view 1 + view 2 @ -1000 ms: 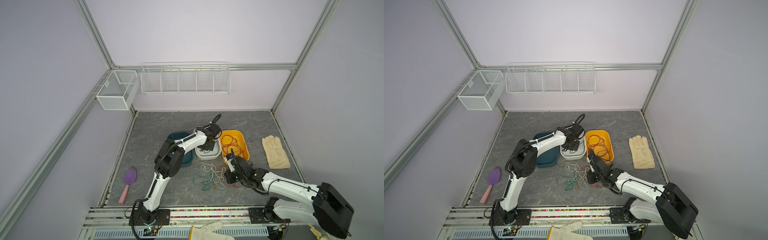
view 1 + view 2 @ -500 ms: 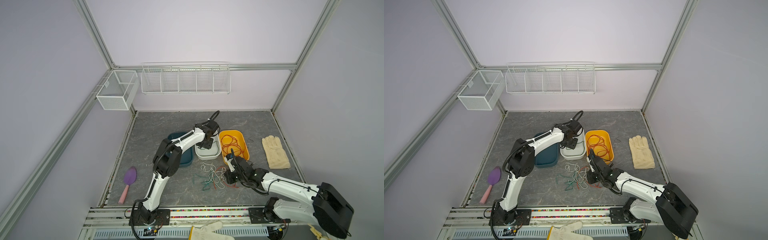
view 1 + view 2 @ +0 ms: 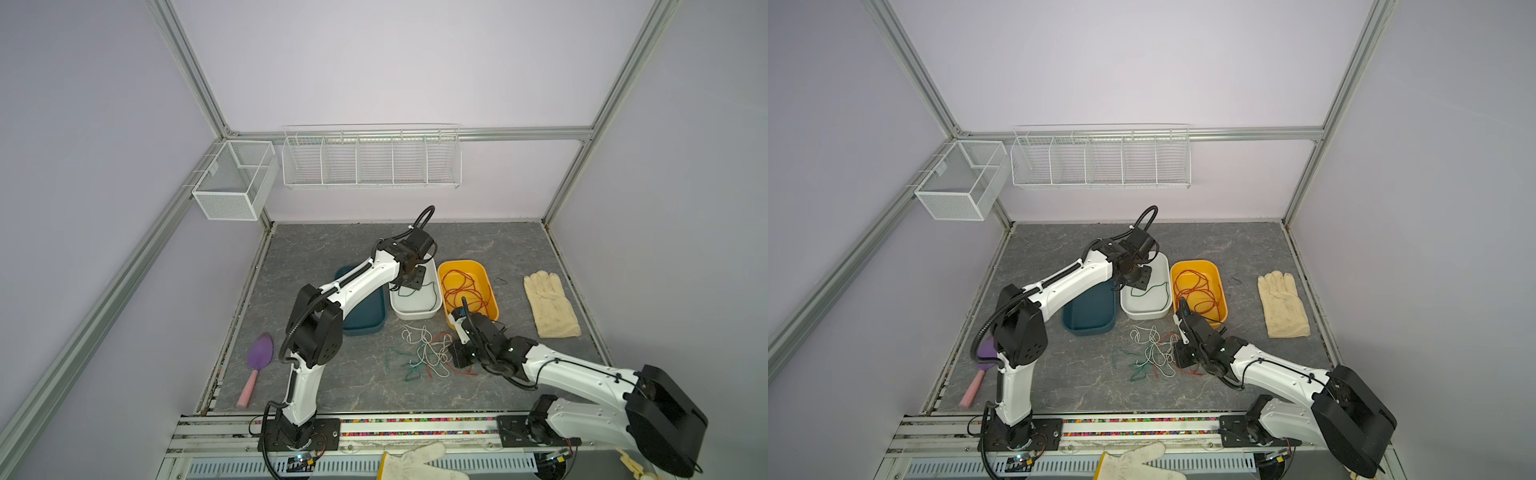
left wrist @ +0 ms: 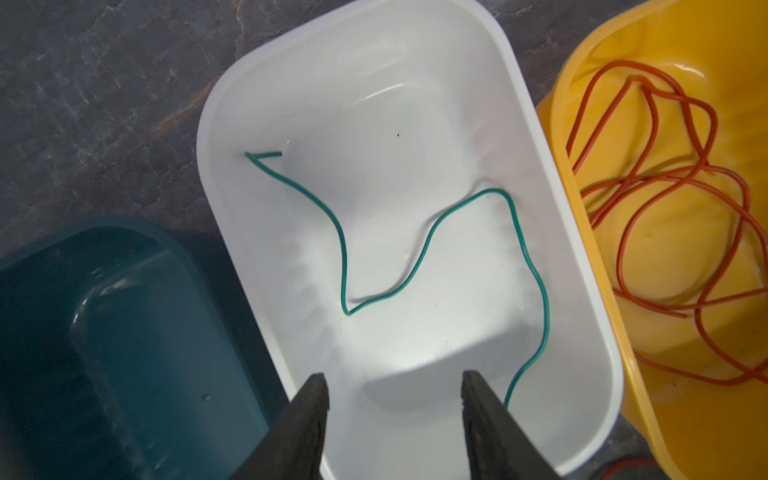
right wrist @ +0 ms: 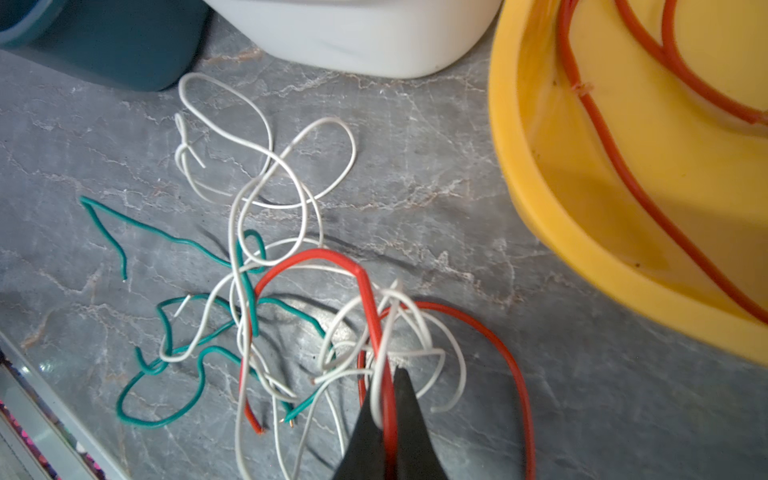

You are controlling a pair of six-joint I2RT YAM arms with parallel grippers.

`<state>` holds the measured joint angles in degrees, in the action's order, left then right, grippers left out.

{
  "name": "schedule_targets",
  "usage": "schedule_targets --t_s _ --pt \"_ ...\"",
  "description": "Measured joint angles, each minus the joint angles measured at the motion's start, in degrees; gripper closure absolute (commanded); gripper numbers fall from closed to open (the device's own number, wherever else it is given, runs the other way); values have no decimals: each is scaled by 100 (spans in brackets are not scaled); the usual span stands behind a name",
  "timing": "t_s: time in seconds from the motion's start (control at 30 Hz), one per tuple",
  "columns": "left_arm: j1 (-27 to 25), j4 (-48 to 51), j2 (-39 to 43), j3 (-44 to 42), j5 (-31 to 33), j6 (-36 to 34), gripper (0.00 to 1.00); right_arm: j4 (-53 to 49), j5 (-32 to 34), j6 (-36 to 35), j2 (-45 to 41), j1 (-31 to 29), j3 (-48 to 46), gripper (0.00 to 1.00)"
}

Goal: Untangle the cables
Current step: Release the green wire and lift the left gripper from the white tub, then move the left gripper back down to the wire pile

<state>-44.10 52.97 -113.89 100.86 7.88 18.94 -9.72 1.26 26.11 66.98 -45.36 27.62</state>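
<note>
The robot needs to draw the green cable free of the other cables, so its left gripper needs to grab the green cable's loose end outside the tangle next.
A tangle of white, green and red cables (image 3: 428,353) (image 3: 1154,353) lies on the grey table in front of the trays. My right gripper (image 5: 386,399) (image 3: 459,353) is down at the tangle's right side. It is shut on a red cable (image 5: 365,299), with a white loop caught between the jaws beside it. My left gripper (image 4: 394,376) (image 3: 413,282) hangs open over the white tray (image 4: 538,137) with nothing between its fingers. One green cable (image 4: 343,266) lies loose in that tray. A red-orange cable (image 3: 461,291) is coiled in the yellow tray (image 4: 665,257).
A teal tray (image 3: 365,316) stands left of the white one, partly under my left arm. A purple trowel (image 3: 259,357) lies at the front left and a cream glove (image 3: 548,303) at the right. Another glove (image 3: 415,461) rests on the front rail. Wire baskets (image 3: 370,160) hang on the back wall.
My left gripper has opened and let go of the green cable, which now lies in the white tray. The left wrist has shifted slightly towards the back. The right arm has not moved.
</note>
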Motion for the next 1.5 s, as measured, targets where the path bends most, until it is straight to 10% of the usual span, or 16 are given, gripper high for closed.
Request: schedule_targets --t_s 0.57,1.5 --pt "-791 -1821 3095 -5145 -1134 1499 48 17 -4 2 -164 0 -26 94" --pt "-796 -2660 3246 -5838 -1338 1659 100 20 -2 2 -122 0 -26 94"
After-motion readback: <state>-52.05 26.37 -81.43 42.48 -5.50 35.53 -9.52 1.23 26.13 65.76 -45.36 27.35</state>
